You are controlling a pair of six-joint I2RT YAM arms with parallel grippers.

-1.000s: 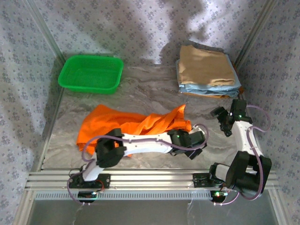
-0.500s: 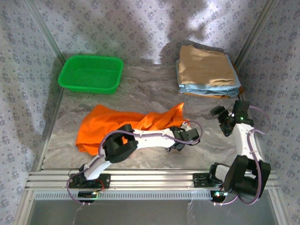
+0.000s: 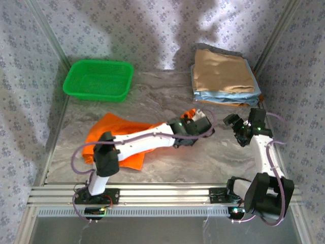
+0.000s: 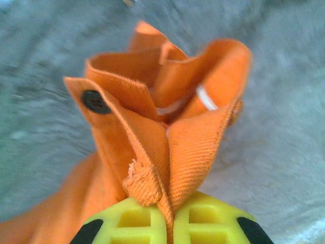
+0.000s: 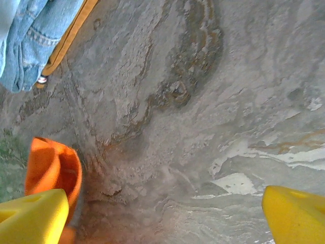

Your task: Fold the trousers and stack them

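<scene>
My right gripper should next grab a leg end (image 3: 133, 161) of the orange trousers, away from the held waistband, so that it can stretch them lengthwise for folding.
The orange trousers (image 3: 122, 136) lie crumpled on the left middle of the table, with one end drawn up to the right. My left gripper (image 3: 195, 118) is shut on that end. In the left wrist view the yellow fingertips (image 4: 129, 223) pinch a bunched waistband (image 4: 193, 147) that stands up above them, with a dark button (image 4: 95, 101) on its left flap. My right gripper (image 3: 234, 123) hovers open just right of the held cloth. Its yellow fingers (image 5: 30, 216) stand wide apart over bare table, and a fold of the trousers (image 5: 53, 168) shows beside the left one.
A green basket (image 3: 99, 79) stands at the back left. A stack of folded garments (image 3: 223, 76), tan on top and light blue below, sits at the back right; its denim edge (image 5: 25, 40) hangs close to the right gripper. Patterned walls enclose the marbled table (image 3: 167, 96).
My left gripper has shut on the trousers' waistband and carried it away from the near edge toward the back. The right gripper has shifted slightly left and stayed open.
</scene>
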